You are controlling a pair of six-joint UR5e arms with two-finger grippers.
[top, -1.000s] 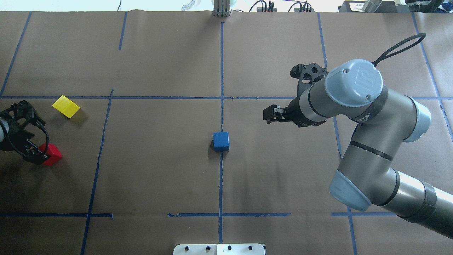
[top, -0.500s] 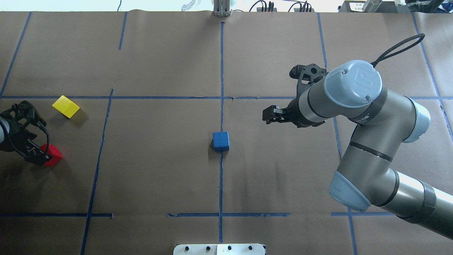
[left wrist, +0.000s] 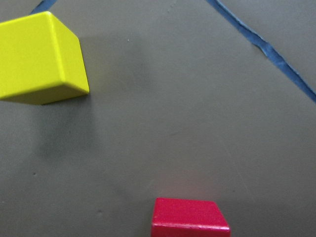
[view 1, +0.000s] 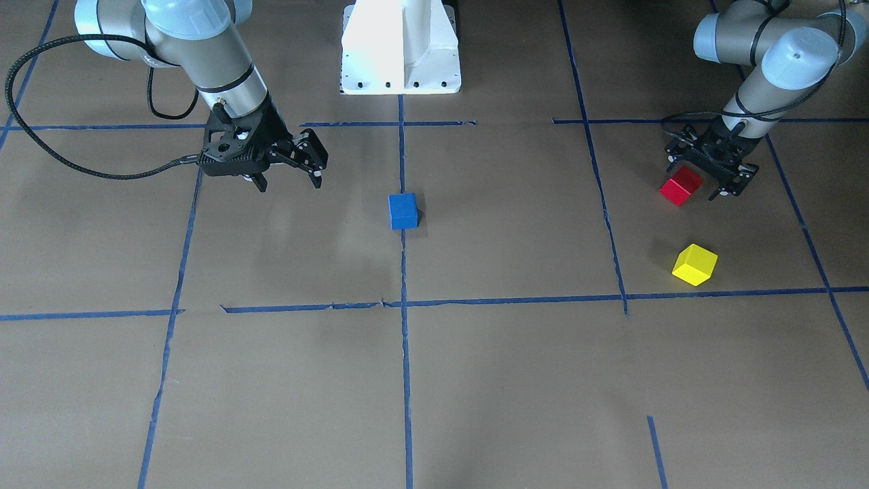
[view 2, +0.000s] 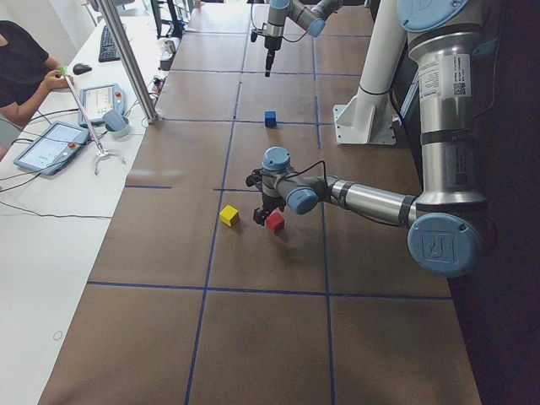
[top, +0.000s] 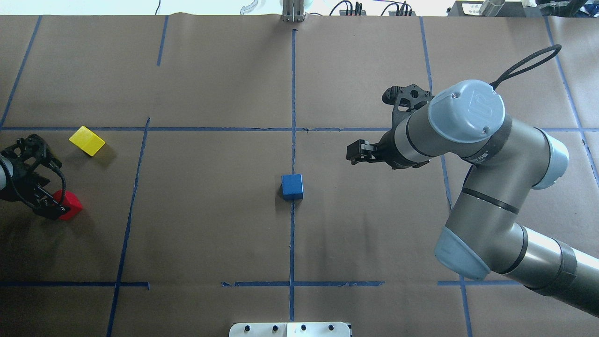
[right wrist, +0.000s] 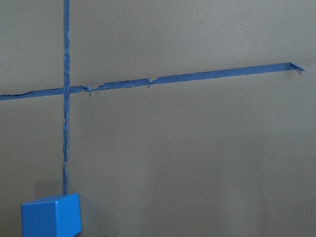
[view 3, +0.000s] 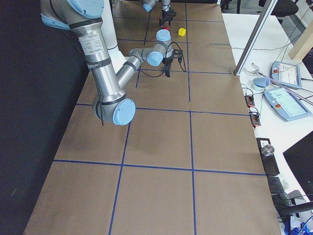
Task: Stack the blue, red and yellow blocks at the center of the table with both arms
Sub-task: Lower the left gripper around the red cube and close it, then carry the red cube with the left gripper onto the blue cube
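I will grab the red block by its opposite sides with my left gripper next, to stack it onto the blue block.
The blue block sits on the centre tape line and also shows in the front view and the right wrist view. The red block lies at the far left, with the yellow block behind it. My left gripper is open and hangs just over the red block, its fingers spread about it. The left wrist view shows the red block at the bottom edge and the yellow block at top left. My right gripper is open and empty, right of the blue block and above the table.
Brown paper with blue tape lines covers the table. The robot's white base stands at the near edge. A black cable loops off the right wrist. An operator and tablets are beyond the far edge.
My right gripper has drifted very slightly towards the centre. My left gripper has shifted a little over the red block. The blocks have not moved.
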